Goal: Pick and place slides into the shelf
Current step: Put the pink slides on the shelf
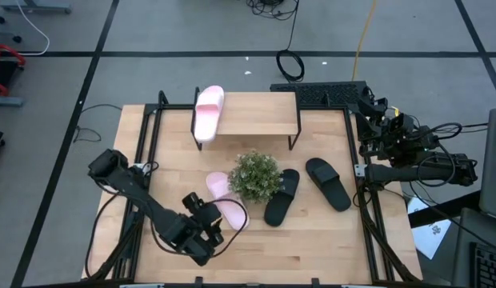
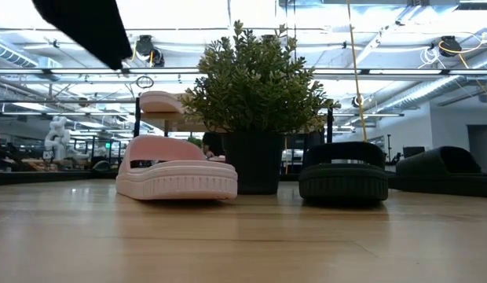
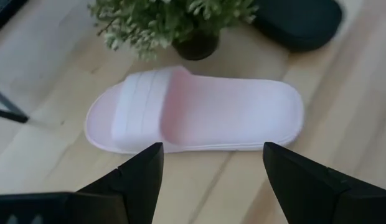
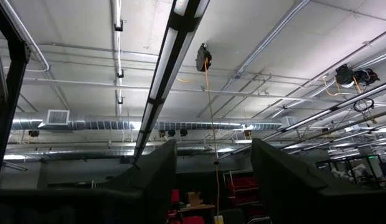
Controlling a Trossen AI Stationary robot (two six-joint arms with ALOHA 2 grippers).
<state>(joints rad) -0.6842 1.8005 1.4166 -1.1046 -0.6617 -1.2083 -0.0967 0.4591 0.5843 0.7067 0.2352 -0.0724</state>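
Observation:
I should shelve the pink slide, my left gripper grabbing its broad strap (image 3: 145, 107) next.
A pale pink slide (image 1: 224, 200) lies flat on the table left of the plant; in the left wrist view this pink slide (image 3: 193, 112) sits just ahead of my open left gripper (image 3: 211, 165), which hovers at its near side without touching. A second pink slide (image 1: 208, 112) rests on the shelf (image 1: 256, 116) at the plank's left end. Two black slides (image 1: 282, 196) (image 1: 328, 184) lie on the table right of the plant. My right gripper (image 4: 213, 162) is parked at the table's right edge, open, pointing at the ceiling.
A small potted green plant (image 1: 254, 176) stands mid-table, close against the pink slide and the nearer black slide. Black frame rails (image 1: 148, 136) run along the table's left and right sides. Bare wood lies along the near edge (image 1: 296, 256).

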